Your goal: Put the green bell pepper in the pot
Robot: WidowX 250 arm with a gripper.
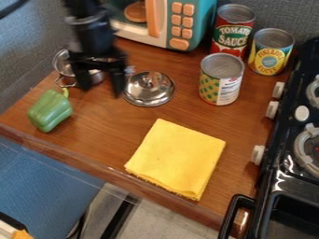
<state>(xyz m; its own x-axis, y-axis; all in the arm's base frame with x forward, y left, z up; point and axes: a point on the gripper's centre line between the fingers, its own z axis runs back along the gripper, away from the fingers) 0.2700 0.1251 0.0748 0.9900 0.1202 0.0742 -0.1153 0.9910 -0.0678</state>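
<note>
The green bell pepper needs to get into the pot. My gripper should next take hold of the pepper by its plump body.
My gripper hangs at the upper left of the counter, its two fingers pointing down and spread apart with nothing between them. Partly hidden behind it is the small metal pot, near the counter's back left edge. The green bell pepper lies on the wood in front of the pot, below and to the left of the gripper, not touched by it. Just right of the fingers, a shiny metal lid rests on the counter with its knob up.
A folded yellow cloth lies mid-counter. Three cans, including the tomato sauce can, stand at the back right, near the toy microwave. The black stove borders the right side. The counter's front edge runs below the pepper.
</note>
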